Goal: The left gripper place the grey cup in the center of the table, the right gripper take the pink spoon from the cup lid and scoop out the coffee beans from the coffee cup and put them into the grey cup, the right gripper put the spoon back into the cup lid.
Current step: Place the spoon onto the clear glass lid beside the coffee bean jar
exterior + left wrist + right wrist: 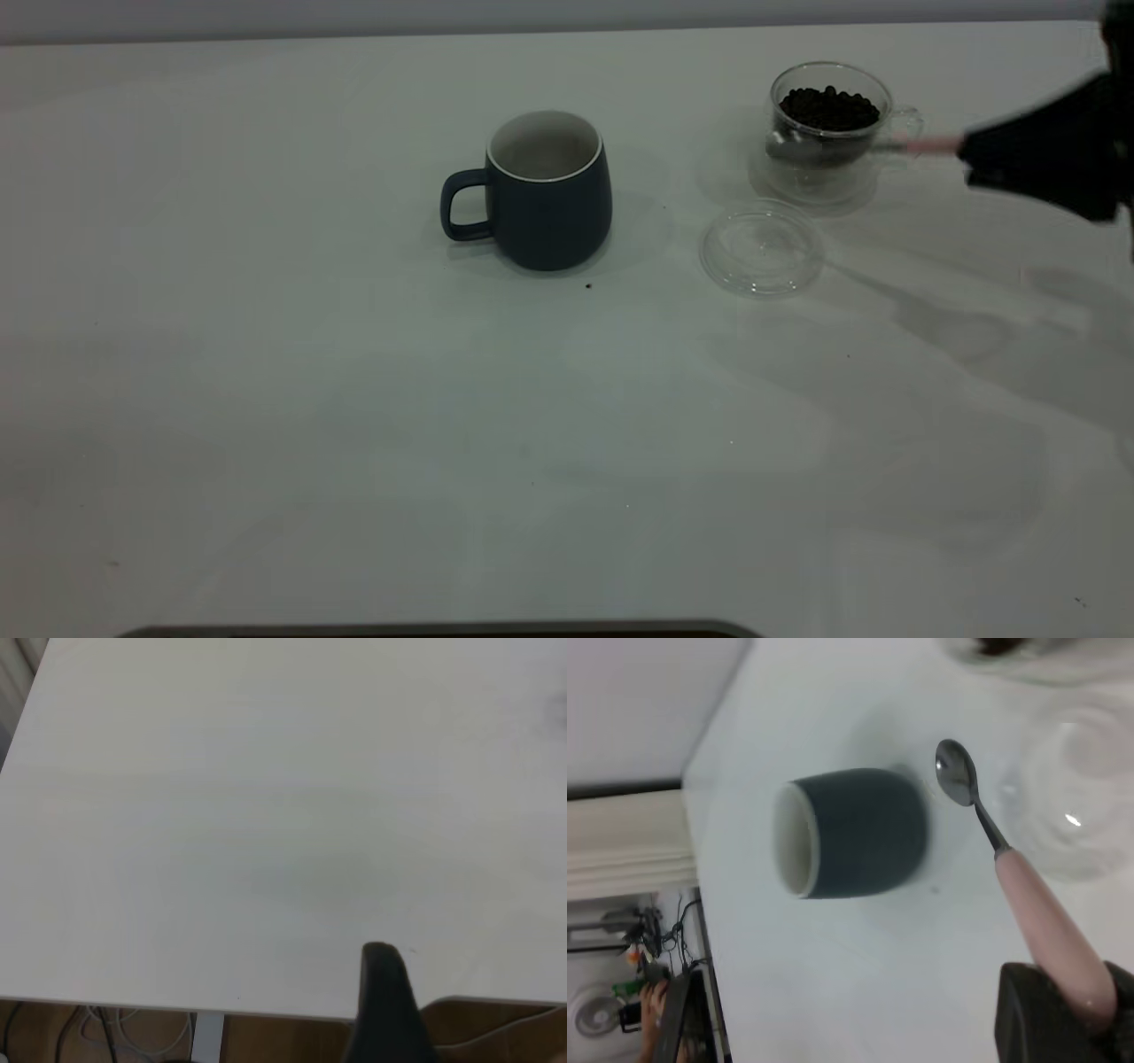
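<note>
The spoon stays held in my right gripper for now, since the spoon's metal bowl [788,145] hangs high above and behind the cup lid [762,248]. I should lower the spoon about 7 cm first, then let go of it on the lid.
The grey cup [549,190] stands upright in the middle of the table [354,425], handle to the left, and looks empty. My right gripper [1019,159] is at the far right, shut on the pink spoon [926,146]. It holds the spoon level, with the metal bowl in front of the coffee cup [828,168] that holds the coffee beans [828,108]. In the right wrist view the spoon [1036,904] has an empty bowl, held above the table beside the grey cup [855,833]. The cup lid [762,248] lies empty in front of the coffee cup. Only one finger [385,992] of my left gripper shows, over the table's edge.
A small dark speck [588,285] lies just in front of the grey cup. The lid [1085,806] shows in the right wrist view next to the spoon's neck. The table's left edge and a wooden floor show in the left wrist view.
</note>
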Controlling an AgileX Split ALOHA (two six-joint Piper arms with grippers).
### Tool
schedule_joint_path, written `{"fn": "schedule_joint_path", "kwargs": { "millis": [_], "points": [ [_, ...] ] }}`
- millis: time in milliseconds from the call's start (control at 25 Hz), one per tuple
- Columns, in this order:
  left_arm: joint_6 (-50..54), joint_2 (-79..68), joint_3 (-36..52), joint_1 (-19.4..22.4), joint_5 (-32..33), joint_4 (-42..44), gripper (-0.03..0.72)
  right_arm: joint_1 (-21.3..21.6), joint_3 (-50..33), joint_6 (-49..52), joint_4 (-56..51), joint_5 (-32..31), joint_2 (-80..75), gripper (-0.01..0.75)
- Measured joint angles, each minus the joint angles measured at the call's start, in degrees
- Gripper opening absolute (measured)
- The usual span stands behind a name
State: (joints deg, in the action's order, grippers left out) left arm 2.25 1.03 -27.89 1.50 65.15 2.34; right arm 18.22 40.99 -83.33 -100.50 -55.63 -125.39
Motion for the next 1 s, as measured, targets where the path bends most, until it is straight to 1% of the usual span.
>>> {"fn": "schedule_joint_path", "kwargs": {
  "millis": [120,320,560,1000],
  "points": [
    [0.0,0.0,0.0,0.0,0.0,0.0,0.569,0.4,0.79,0.3,0.06,0.21,-3.53,0.111],
    [0.07,0.0,0.0,0.0,0.0,0.0,0.569,0.4,4.45,0.3,0.06,-0.66,-9.84,0.111],
    [0.12,0.0,0.0,0.0,0.0,0.0,0.569,-0.11,6.13,-1.16,-0.2,-1.27,-13.23,0.111],
    [0.19,0.0,0.0,0.0,0.0,0.0,0.569,-4.1,10.16,-3.12,-2.09,-1.86,-16.45,0.111]
  ]
}}
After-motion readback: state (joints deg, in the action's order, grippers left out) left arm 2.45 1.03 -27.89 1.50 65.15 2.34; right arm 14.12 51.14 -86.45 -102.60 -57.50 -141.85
